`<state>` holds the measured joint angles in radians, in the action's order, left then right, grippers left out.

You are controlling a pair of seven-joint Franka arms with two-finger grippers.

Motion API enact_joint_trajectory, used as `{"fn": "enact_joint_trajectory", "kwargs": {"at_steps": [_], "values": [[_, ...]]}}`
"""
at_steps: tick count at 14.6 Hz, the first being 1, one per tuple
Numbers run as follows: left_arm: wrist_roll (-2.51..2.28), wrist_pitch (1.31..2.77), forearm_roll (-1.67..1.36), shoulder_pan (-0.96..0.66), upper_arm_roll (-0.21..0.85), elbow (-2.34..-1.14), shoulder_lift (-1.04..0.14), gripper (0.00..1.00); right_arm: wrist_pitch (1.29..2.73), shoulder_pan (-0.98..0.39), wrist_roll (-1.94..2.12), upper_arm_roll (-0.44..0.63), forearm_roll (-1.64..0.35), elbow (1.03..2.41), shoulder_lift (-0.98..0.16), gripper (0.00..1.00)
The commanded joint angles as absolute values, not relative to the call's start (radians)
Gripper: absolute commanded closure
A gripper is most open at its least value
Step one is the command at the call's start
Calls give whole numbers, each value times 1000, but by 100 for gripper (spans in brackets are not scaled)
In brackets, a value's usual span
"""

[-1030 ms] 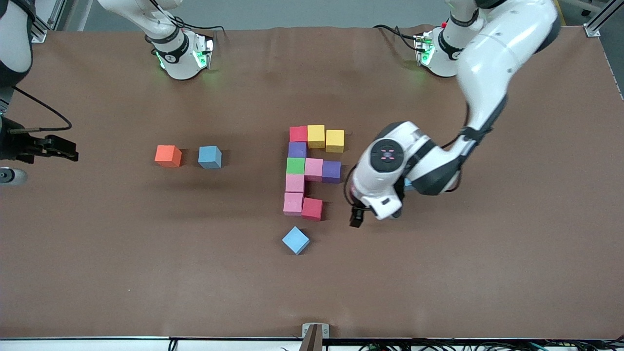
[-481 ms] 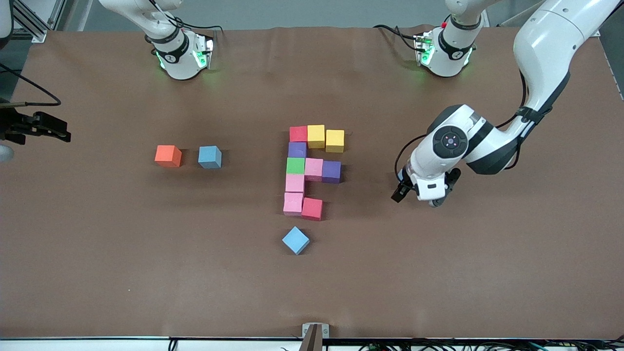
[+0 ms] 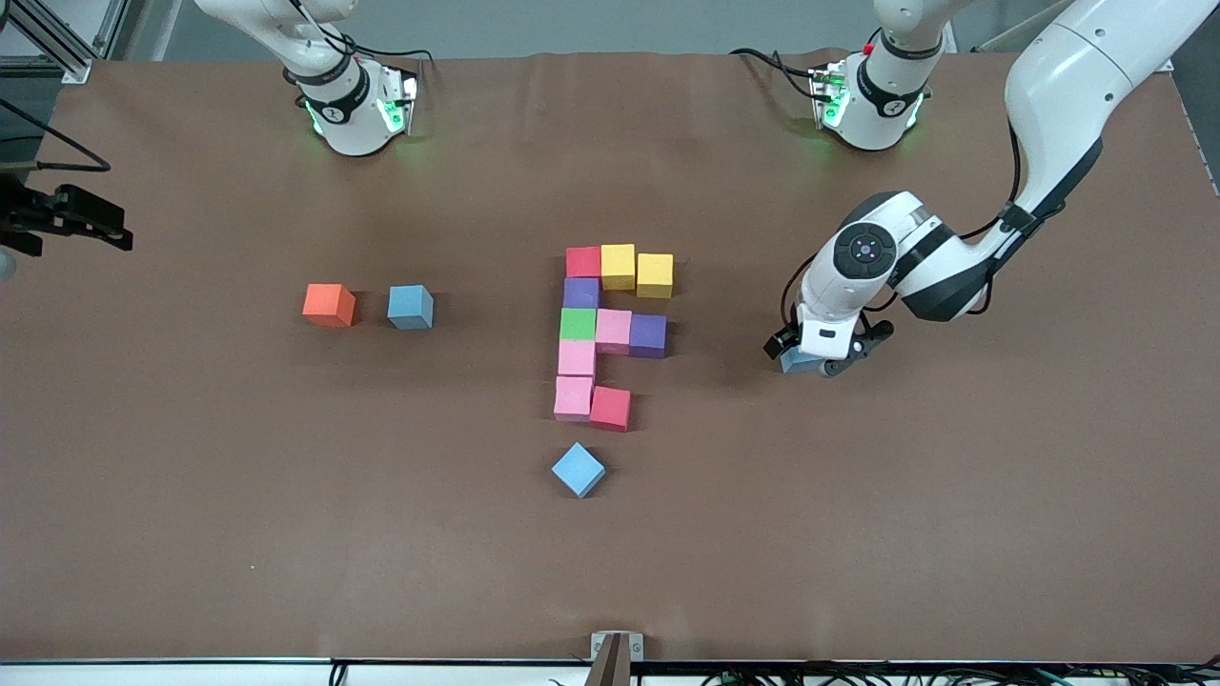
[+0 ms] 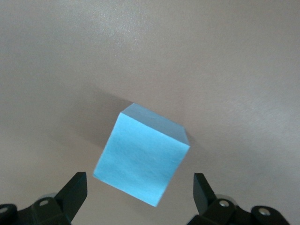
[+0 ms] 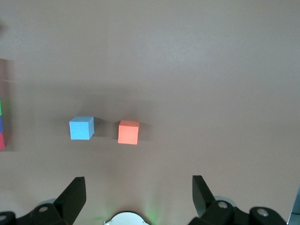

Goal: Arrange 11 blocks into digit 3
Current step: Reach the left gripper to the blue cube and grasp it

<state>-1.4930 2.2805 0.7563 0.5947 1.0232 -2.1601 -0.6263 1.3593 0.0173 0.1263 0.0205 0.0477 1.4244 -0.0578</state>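
The light blue block under my gripper sits at an angle ahead of both fingers. My left gripper should turn and move about 3 cm toward the block first, then close on it.
Ten blocks lie touching mid-table: red [image 3: 583,261], two yellow [image 3: 618,265], purple [image 3: 580,292], green [image 3: 578,324], pink [image 3: 613,331], purple [image 3: 648,335], two pink [image 3: 576,358] and red [image 3: 610,408]. A loose light blue block [image 3: 578,469] lies nearer the camera. My left gripper [image 3: 822,353] hangs open over another light blue block [image 3: 793,363], toward the left arm's end. In the left wrist view that block [image 4: 140,157] lies turned ahead of the spread fingers of the left gripper [image 4: 139,190], untouched. My right gripper [image 5: 139,192] is open and empty, raised high.
An orange cube [image 3: 329,305] and a darker blue cube [image 3: 411,307] stand side by side toward the right arm's end; the right wrist view shows the orange cube [image 5: 128,132] and the blue cube [image 5: 81,128] from high above. A bracket [image 3: 616,648] sits at the table's near edge.
The left arm swung away from the block figure toward its own end and lowered its open gripper over the light blue block. The right gripper drifted slightly at the table's edge.
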Motion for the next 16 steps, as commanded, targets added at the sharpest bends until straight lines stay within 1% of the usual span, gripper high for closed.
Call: {"fn": "enact_joint_trajectory", "kwargs": {"at_steps": [1,3,6,10,11,12,13,14,16], "values": [[-1413,2307,785,644,1039,-2198,-586,0,1347,18,135,6,46,1488,15,0],[-1321,2307,785,658,1040,-2197,-591,0,1356,18,135,6,46,1522,47,0],[-1299,2359,785,661,1039,-2195,-606,0,1355,18,135,14,46,1532,78,0],[-1305,2367,810,660,1037,-2191,-629,0,1365,17,135,14,46,1549,84,0],[-1305,2367,814,658,1034,-2189,-635,2,1368,15,135,14,46,1549,87,0],[-1305,2367,816,657,1034,-2187,-640,6,1373,15,135,14,40,1554,90,0],[-1307,2367,824,654,1031,-2187,-641,13,1381,18,135,14,29,1563,94,0],[-1307,2367,830,653,1029,-2186,-650,22,1388,18,135,17,23,1571,101,0],[-1307,2367,841,652,1028,-2175,-663,44,1400,17,135,17,21,1577,107,0]]}}
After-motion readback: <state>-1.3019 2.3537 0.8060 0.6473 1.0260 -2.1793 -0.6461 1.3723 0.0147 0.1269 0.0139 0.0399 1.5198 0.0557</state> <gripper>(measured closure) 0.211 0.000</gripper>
